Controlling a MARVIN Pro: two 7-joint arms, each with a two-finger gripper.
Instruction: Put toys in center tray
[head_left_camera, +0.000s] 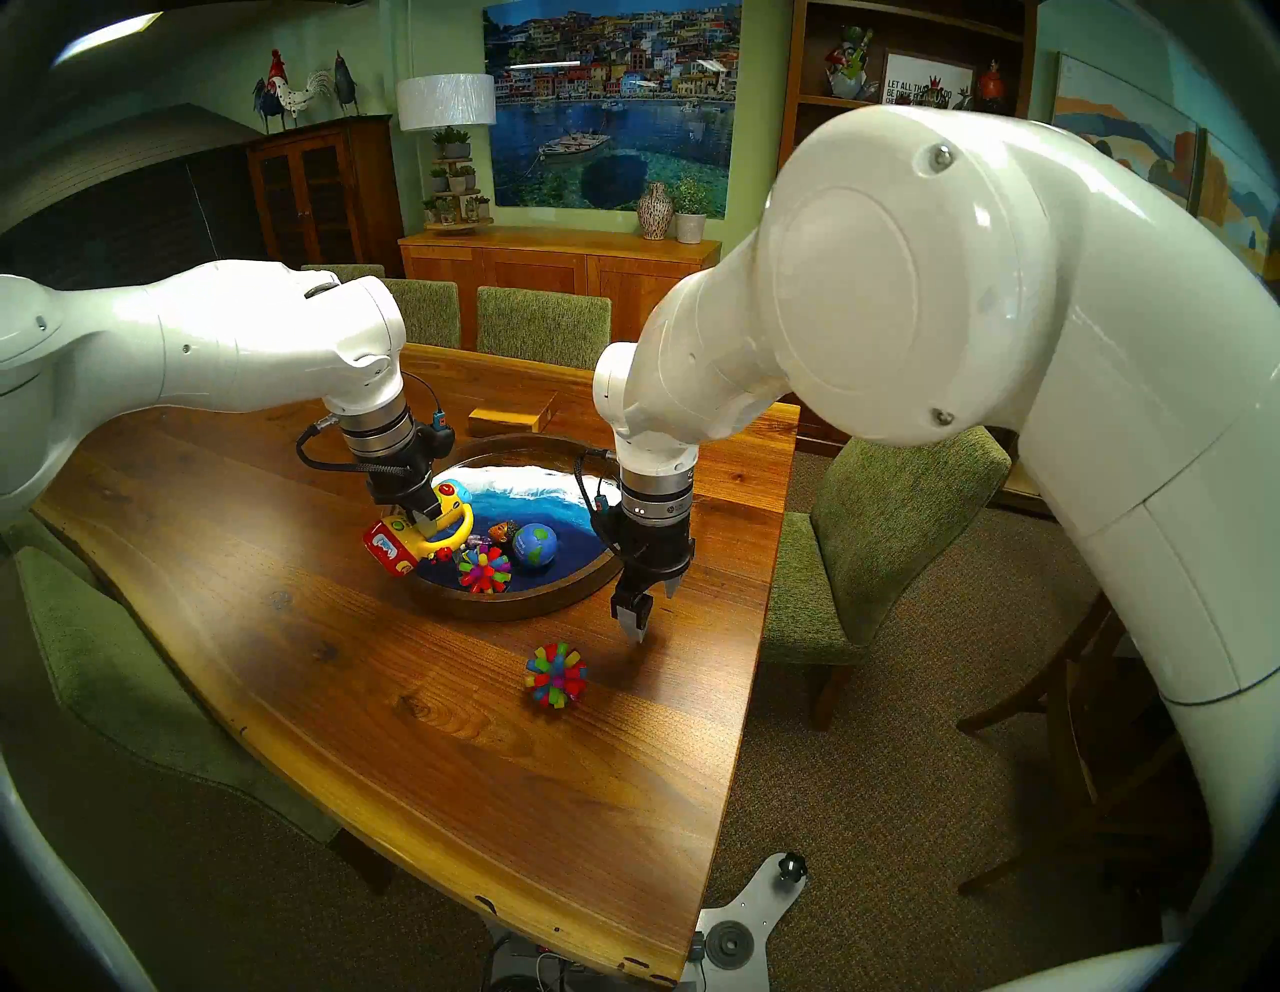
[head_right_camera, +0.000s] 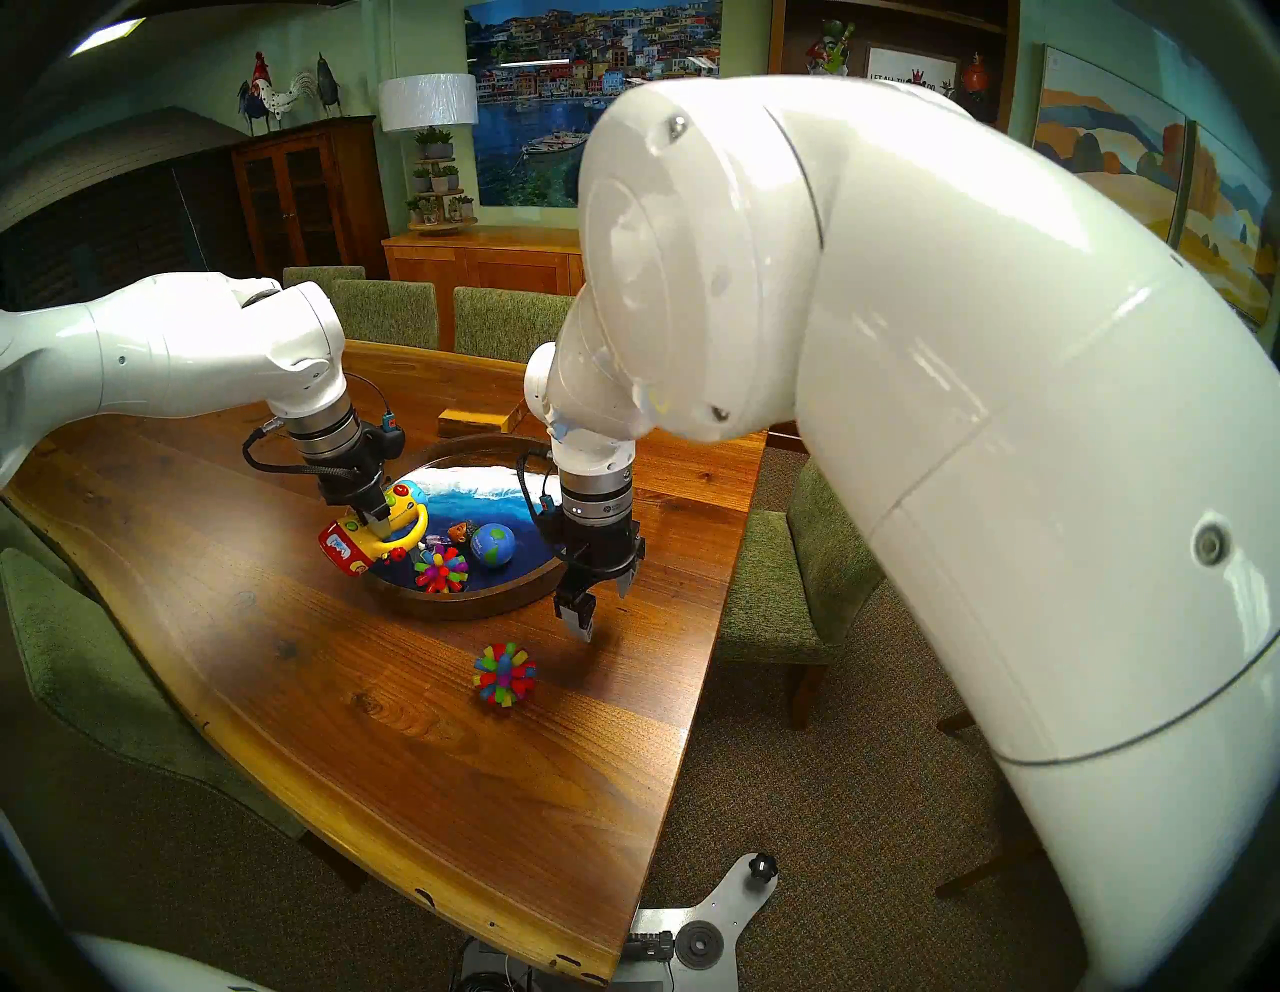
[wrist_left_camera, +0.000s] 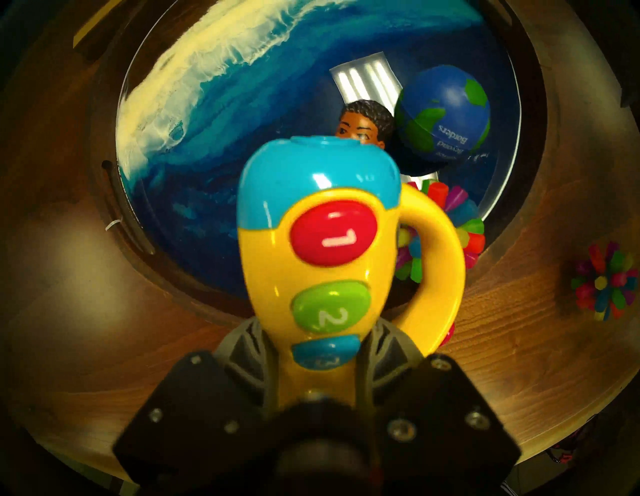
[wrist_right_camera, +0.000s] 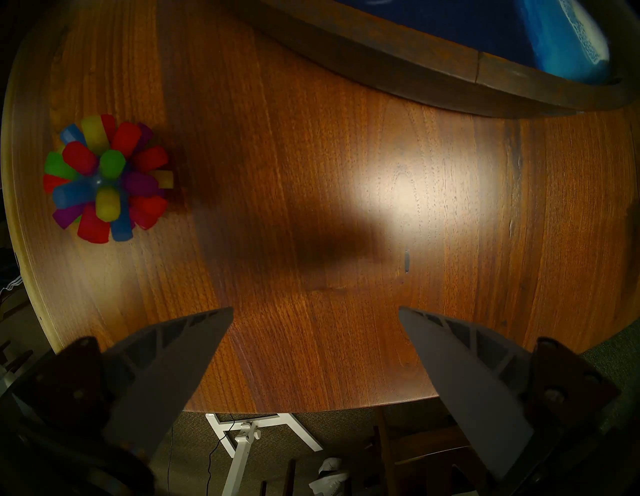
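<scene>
My left gripper keeps hold of the flashlight for now, until the red head (head_left_camera: 390, 546) is inside the center tray's rim: in the head view the flashlight's head hangs above and outside. It should move about 6 cm across, farther over the tray, and lower about 5 cm first, then let go of the flashlight.
My left gripper (head_left_camera: 427, 524) is shut on the yellow toy flashlight (head_left_camera: 415, 539) at its middle. In the left wrist view my left gripper (wrist_left_camera: 318, 350) clamps the flashlight (wrist_left_camera: 322, 249) from both sides. Its blue end points over the center tray (head_left_camera: 526, 608). Its red head hangs over the tray's left rim. One spiky ball (head_left_camera: 483, 569) lies inside the tray's near part. Another spiky ball (head_left_camera: 555, 675) sits on the table in front of the tray. My right gripper (head_left_camera: 651, 613) hangs open and empty above the table, right of that ball (wrist_right_camera: 107, 178).
A blue-green globe ball (head_left_camera: 535, 546) and a small doll (head_left_camera: 500, 533) lie in the tray. A light wooden block (head_left_camera: 512, 418) lies behind the tray. Green chairs (head_left_camera: 893, 526) ring the table. The table's right edge is close to my right gripper (wrist_right_camera: 315, 311).
</scene>
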